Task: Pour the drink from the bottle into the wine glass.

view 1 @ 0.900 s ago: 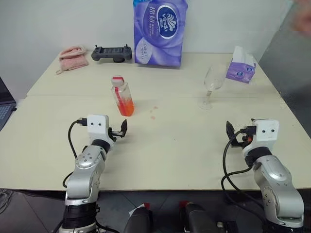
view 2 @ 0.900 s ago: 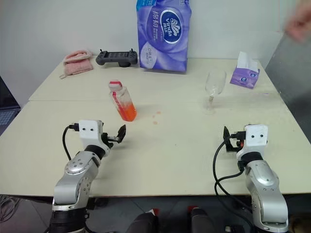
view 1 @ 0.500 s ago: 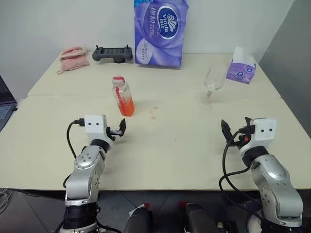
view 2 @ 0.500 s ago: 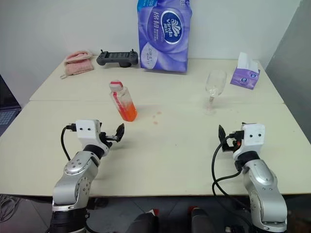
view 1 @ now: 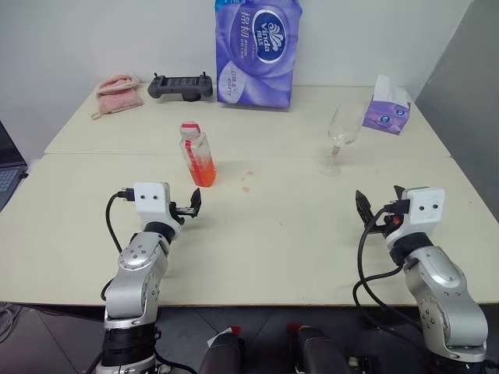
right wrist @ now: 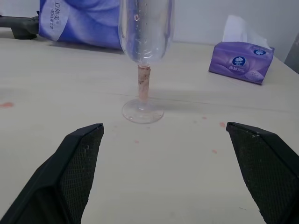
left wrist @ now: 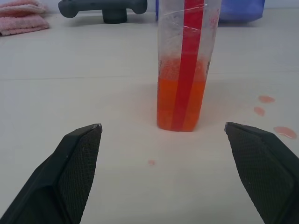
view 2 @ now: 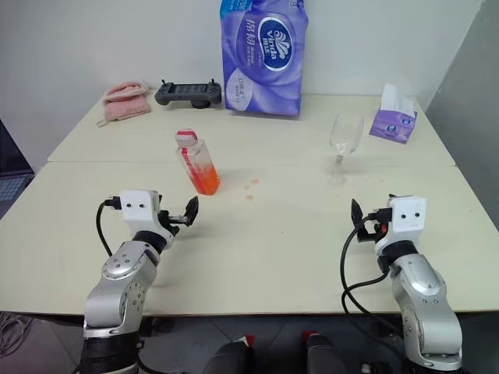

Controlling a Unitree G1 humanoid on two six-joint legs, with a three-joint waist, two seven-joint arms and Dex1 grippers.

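I need to pour the drink into the wine glass (view 1: 341, 137), so I should next grab the bottle by its body (view 1: 198, 162) with my left gripper.
The bottle (view 1: 197, 156) stands upright left of the table's middle, its cap on, with the orange-red drink (left wrist: 181, 103) filling its lower part. The wine glass (view 1: 341, 137) stands upright at the right with nothing in its bowl. My left gripper (view 1: 193, 207) hovers open just in front of the bottle, pointing at it, with the bottle centred between the fingers (left wrist: 77, 158) in the left wrist view. On the right, my right gripper (view 1: 365, 209) is open and apart from the glass, aimed at the stem (right wrist: 143, 84).
A large purple tissue pack (view 1: 256, 51), a black controller (view 1: 179, 84) and a pink cloth (view 1: 118, 90) lie along the table's back. A purple tissue box (view 1: 386, 110) sits behind the glass. Small orange drops (view 1: 246, 176) mark the table beside the bottle. A laptop edge (view 1: 8, 167) shows at far left.
A person's blurred hand at the upper right has gone out of view. Both grippers stay open and have barely shifted.
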